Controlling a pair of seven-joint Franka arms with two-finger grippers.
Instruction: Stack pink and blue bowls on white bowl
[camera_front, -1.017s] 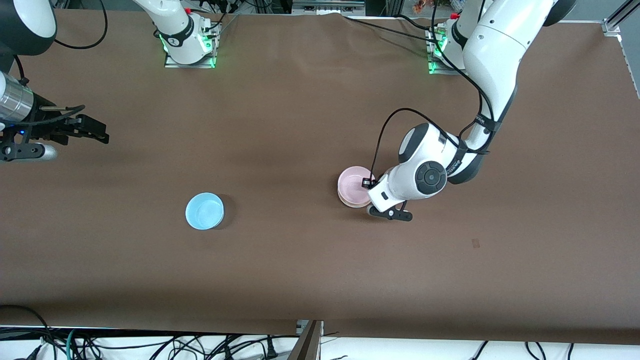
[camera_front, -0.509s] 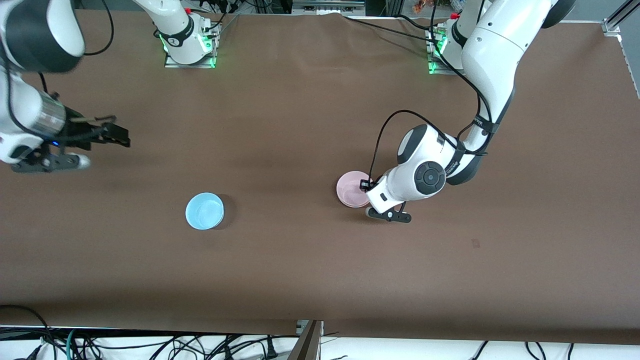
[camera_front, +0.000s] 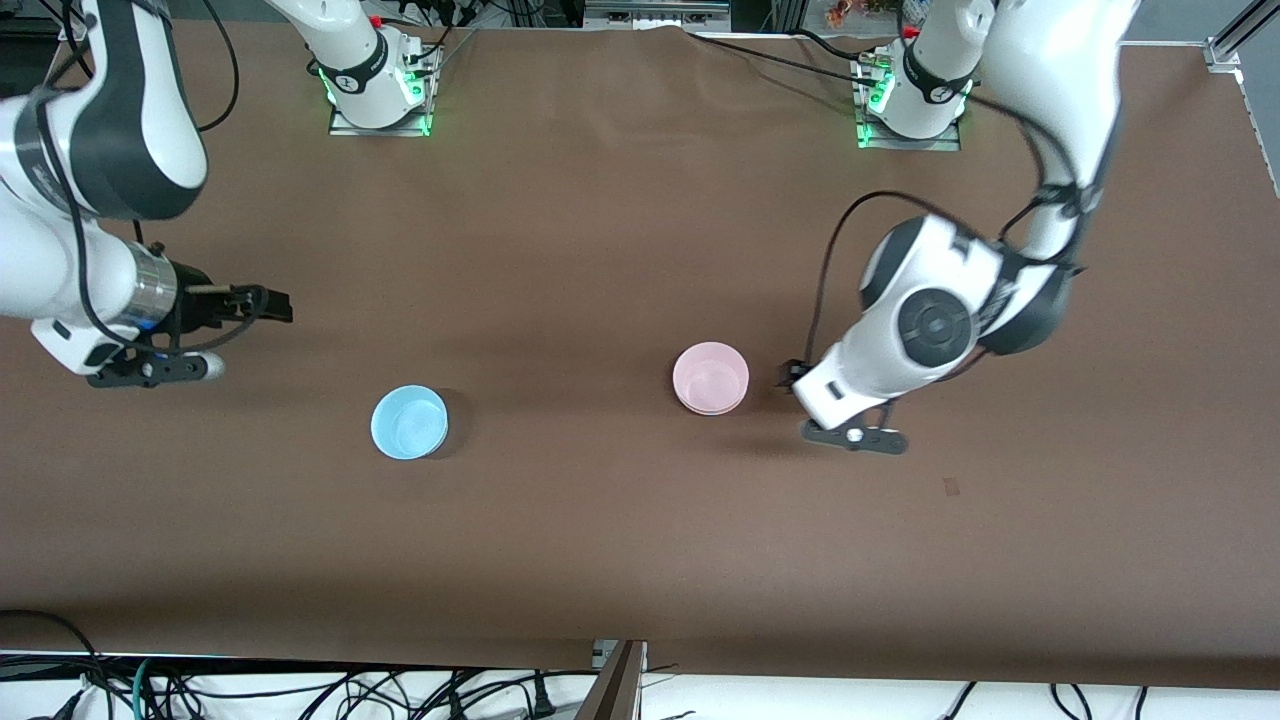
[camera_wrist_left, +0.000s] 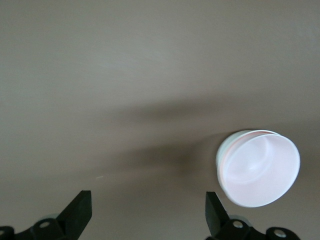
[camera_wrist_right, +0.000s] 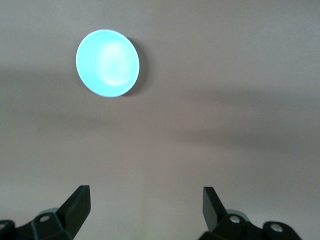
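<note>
The robot's right gripper next needs to grab the light blue bowl by its rim (camera_front: 441, 402), so that it can stack the light blue bowl on the pale pink bowl (camera_front: 711, 376).
The pale pink bowl (camera_front: 711, 376) sits nested in the white bowl (camera_front: 706, 411) near the table's middle; only a thin white rim shows under it. In the left wrist view the pink bowl (camera_wrist_left: 260, 170) shows with that rim (camera_wrist_left: 226, 144) at its edge. My left gripper (camera_front: 792, 376) is open and empty, just beside the stack toward the left arm's end; its own view shows it (camera_wrist_left: 148, 212) over bare table. The light blue bowl (camera_front: 409, 422) stands alone toward the right arm's end, also in the right wrist view (camera_wrist_right: 107, 62). My right gripper (camera_front: 272, 304) is open and empty (camera_wrist_right: 145, 207), short of the blue bowl.
The brown table top (camera_front: 600, 550) bears only the bowls. The two arm bases (camera_front: 375, 90) (camera_front: 910, 95) stand along the edge farthest from the front camera. Cables hang below the nearest edge.
My left gripper has let go of the pink bowl and drawn back toward the left arm's end. My right arm has swung in toward the blue bowl.
</note>
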